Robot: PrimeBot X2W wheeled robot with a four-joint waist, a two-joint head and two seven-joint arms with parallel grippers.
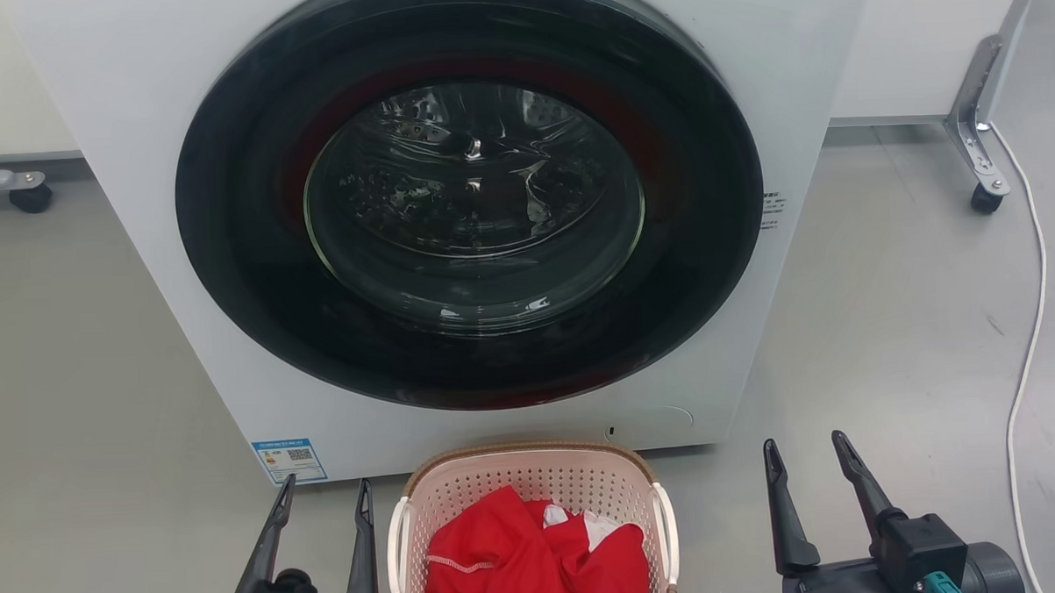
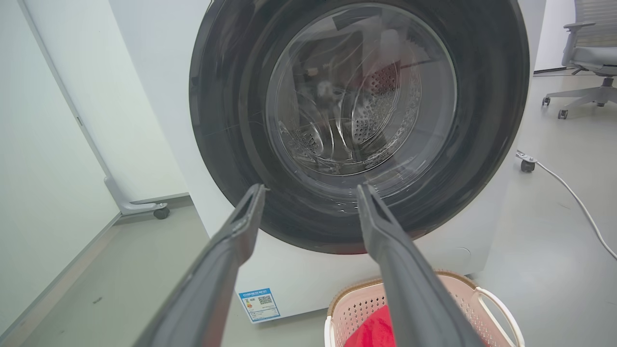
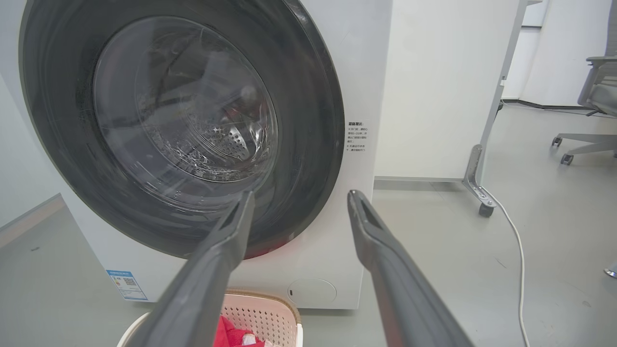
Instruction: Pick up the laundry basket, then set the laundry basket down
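My left gripper is going to grab the laundry basket by its white side handle [image 1: 399,550] next, to pick the basket up, because loose red cloth [image 1: 533,558] could fall out if the basket tipped.
The laundry basket [image 1: 534,476] stands on the floor right in front of the washer, pale pink and perforated, with a brown rim and white side handles. Red cloth [image 1: 536,555] with a bit of white lies inside it. My left gripper [image 1: 326,494] is open just left of the basket's left handle, touching nothing. My right gripper [image 1: 805,446] is open to the basket's right, a wider gap away. The basket [image 2: 453,294] shows low in the left wrist view, behind my open left gripper [image 2: 312,189]. It [image 3: 262,315] also sits low in the right wrist view, under my open right gripper [image 3: 300,195].
A white front-loading washer [image 1: 472,219] with a shut dark round door rises just behind the basket. A white cable [image 1: 1033,314] runs along the floor at the right, near a caster leg [image 1: 985,197]. An office chair [image 2: 585,62] stands further off.
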